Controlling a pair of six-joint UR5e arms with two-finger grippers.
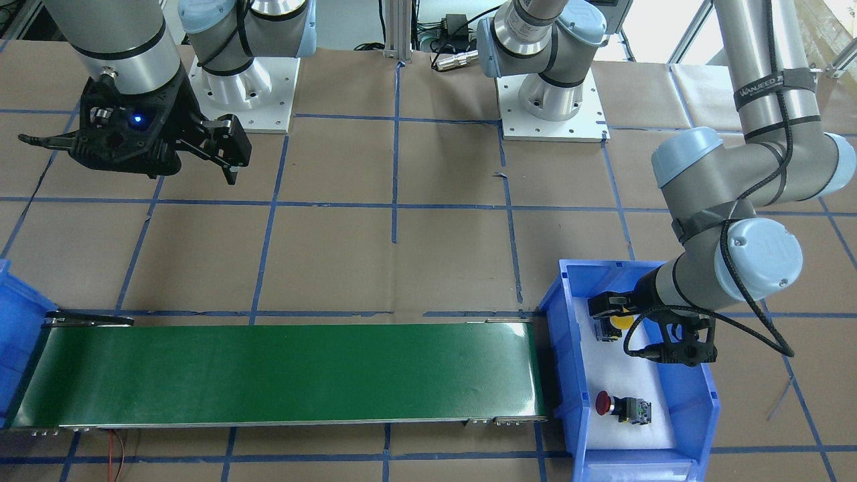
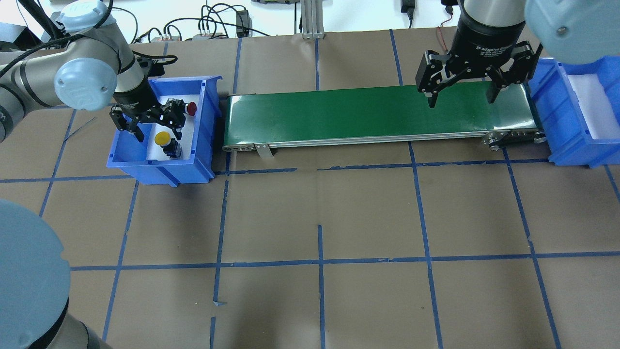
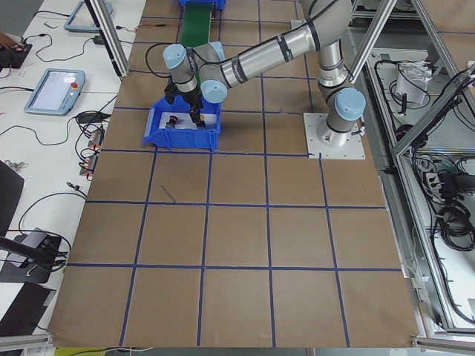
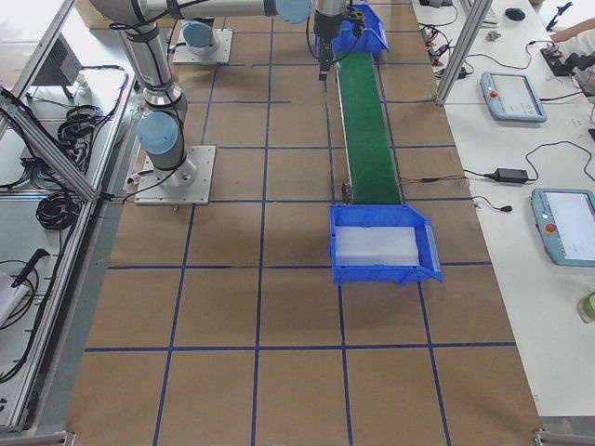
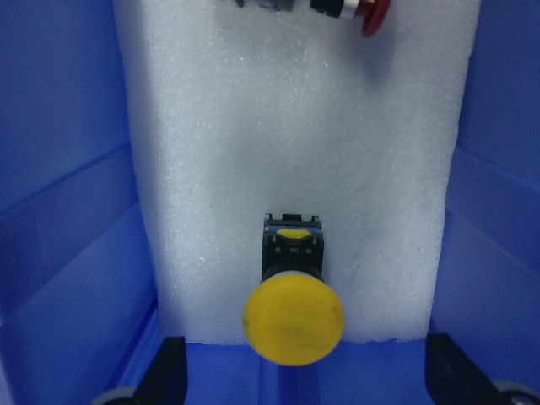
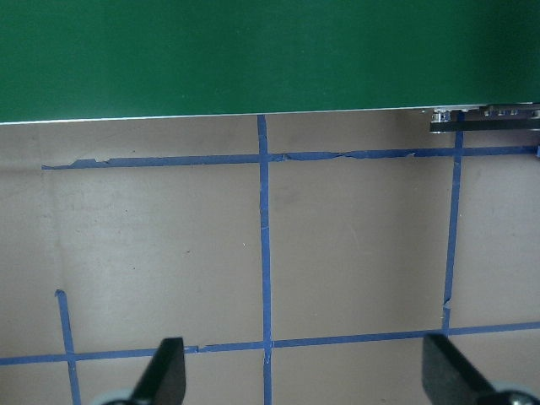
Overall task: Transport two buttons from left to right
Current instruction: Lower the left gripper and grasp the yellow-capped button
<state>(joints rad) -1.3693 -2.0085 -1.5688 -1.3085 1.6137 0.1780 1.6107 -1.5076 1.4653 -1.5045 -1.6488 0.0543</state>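
The robot's left gripper should next take hold of the yellow button by its yellow cap (image 1: 620, 321) (image 5: 293, 318), so that the buttons can be transported across.
The yellow button (image 5: 293, 321) stands upright on white foam in the left blue bin (image 2: 160, 170), its cap toward the camera. It also shows in the overhead view (image 2: 162, 139) and, partly hidden by the gripper, in the front view (image 1: 620, 322). The red button (image 2: 191, 108) lies apart from it on the same foam, also seen in the front view (image 1: 604, 402) and at the top of the left wrist view (image 5: 371, 10). My left gripper (image 2: 147, 123) hangs open and empty just above the yellow button. My right gripper (image 2: 461, 97) is open and empty, raised near the belt's right end.
A green conveyor belt (image 2: 378, 111) runs between the left bin and a second blue bin (image 2: 581, 114) with bare white foam at the right. The table is brown paper with blue tape lines (image 6: 263, 253). The arm bases (image 1: 552, 107) stand behind.
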